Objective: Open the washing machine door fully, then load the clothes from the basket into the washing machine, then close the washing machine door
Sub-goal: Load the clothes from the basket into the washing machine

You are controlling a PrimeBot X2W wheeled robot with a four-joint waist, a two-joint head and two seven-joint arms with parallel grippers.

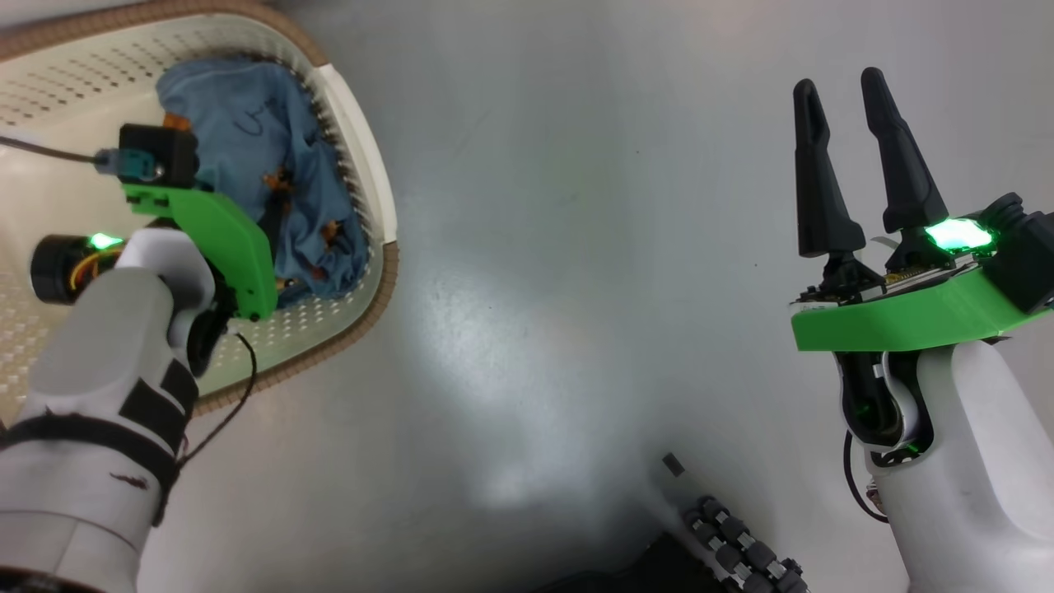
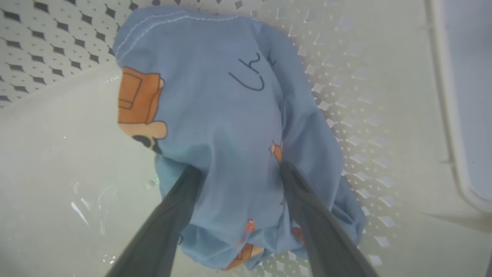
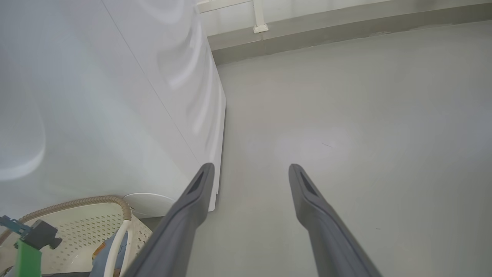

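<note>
Next, my left gripper takes hold of the clothes by the raised fold (image 2: pixel 240 184) between its fingers, since the clothes lie slack and bunched against the basket's side.
The clothes (image 1: pixel 247 132), light blue with orange prints, lie bunched against one wall of the cream basket (image 1: pixel 387 280). My left arm reaches down into the basket, and its green wrist mount (image 1: pixel 222 239) hides the fingers from the head. In the left wrist view my left gripper (image 2: pixel 238 169) is open. Its two fingers straddle a fold of the clothes (image 2: pixel 215 96), tips sunk in the fabric near the basket's perforated wall (image 2: pixel 365 115). My right gripper (image 1: pixel 840 82) hangs open and empty over bare floor, beside the washing machine (image 3: pixel 115 96). The washing machine door is out of view.
Grey floor (image 1: pixel 576 247) stretches between the basket and my right arm. Part of my wheeled base (image 1: pixel 741 543) shows at the bottom. A wall skirting (image 3: pixel 326 27) runs behind the machine. The basket (image 3: pixel 88 227) stands right against the machine's front.
</note>
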